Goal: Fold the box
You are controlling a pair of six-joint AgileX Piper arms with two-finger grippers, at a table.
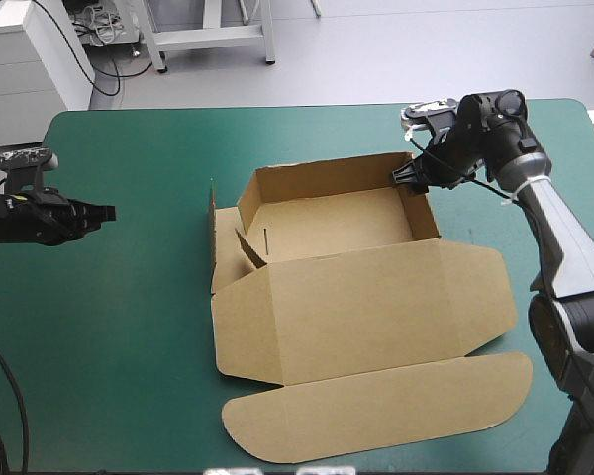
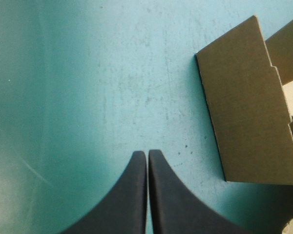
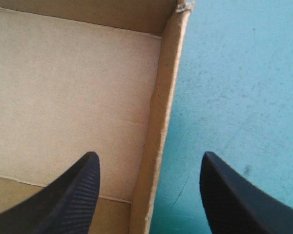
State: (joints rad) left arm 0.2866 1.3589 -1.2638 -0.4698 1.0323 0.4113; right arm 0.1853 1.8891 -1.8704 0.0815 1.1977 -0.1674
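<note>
I should next grab the brown box with my right gripper by its raised side's top edge (image 1: pixel 422 205). This should hold the open tray (image 1: pixel 332 220) steady for folding.
The brown box (image 1: pixel 361 297) lies mid-table as an open tray, its far and right walls raised and its lid flat toward the near edge. My right gripper (image 1: pixel 408 178) is open at the tray's far right corner. In the right wrist view, the right gripper (image 3: pixel 150 163) straddles the right wall (image 3: pixel 158 122), one finger over the tray floor (image 3: pixel 63 87) and the other outside over the cover. My left gripper (image 1: pixel 107 212) is shut and hovers well left of the box. From its own wrist view, the left gripper (image 2: pixel 147 155) has the box's left flap (image 2: pixel 249 107) ahead of it and to one side.
The teal-green cover (image 1: pixel 129 327) stretches bare between the left gripper and the box. The left side flap (image 1: pixel 215 233) stands loosely beside the tray, with a small tab (image 1: pixel 249 249) leaning inward at the near left corner. The lid's rounded tuck flap (image 1: pixel 376 411) reaches close to the near table edge.
</note>
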